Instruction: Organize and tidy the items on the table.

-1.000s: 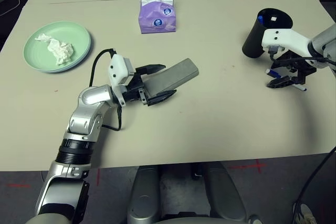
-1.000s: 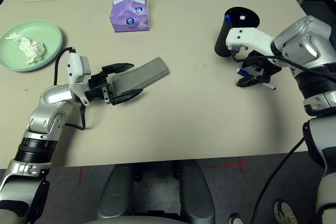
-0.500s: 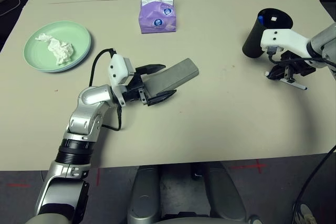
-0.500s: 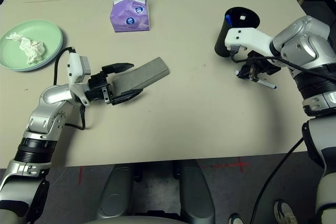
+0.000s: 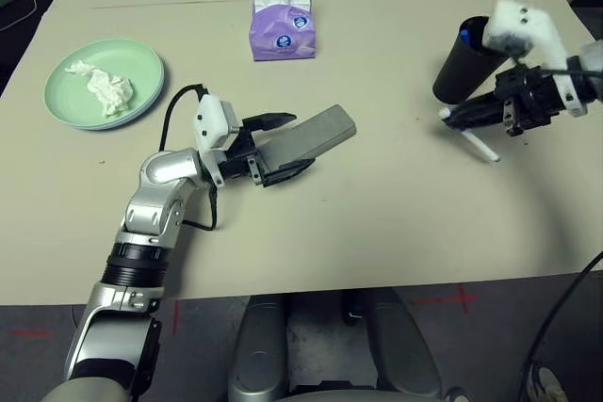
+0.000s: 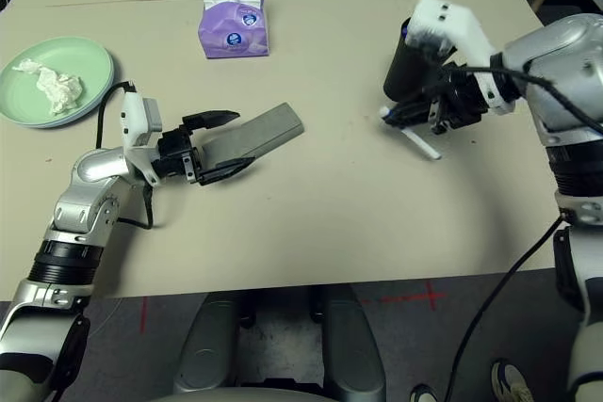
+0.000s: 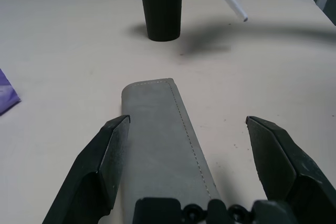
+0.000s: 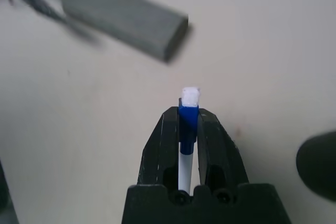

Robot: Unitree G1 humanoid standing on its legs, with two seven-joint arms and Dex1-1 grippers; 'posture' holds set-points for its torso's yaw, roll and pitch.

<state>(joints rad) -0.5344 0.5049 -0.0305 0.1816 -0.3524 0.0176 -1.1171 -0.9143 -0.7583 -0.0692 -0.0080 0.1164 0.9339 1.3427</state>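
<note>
The pen's lower end [image 5: 493,155] is outside the black cup's rim [image 5: 474,33], so my right gripper keeps hold of the pen for now. I should move it about 9 cm across, over the cup, and about 1 cm up before letting go.
The grey glasses case [image 5: 316,133] lies on the beige table [image 5: 377,214], its near end between the wide-open fingers of my left gripper [image 5: 283,146]. In the left wrist view the case [image 7: 163,135] sits nearer one finger, with a gap to the other. My right gripper [image 6: 400,116] hangs above the table beside the black cup [image 5: 462,68], shut on a white and blue pen [image 5: 479,145] that slants down from it. The right wrist view shows the pen [image 8: 189,100] pinched between the fingers. A mint green plate [image 5: 104,82] at the far left holds crumpled white tissue [image 5: 102,88].
A purple tissue box [image 5: 281,30] stands at the back centre. Something blue [image 5: 464,35] pokes out of the cup's rim. A thin seam crosses the table's far part. The floor below the front edge has red tape marks.
My right gripper closed on the pen, lifted it off the table and turned its wrist, moving up beside the cup. The left arm and the case have not moved.
</note>
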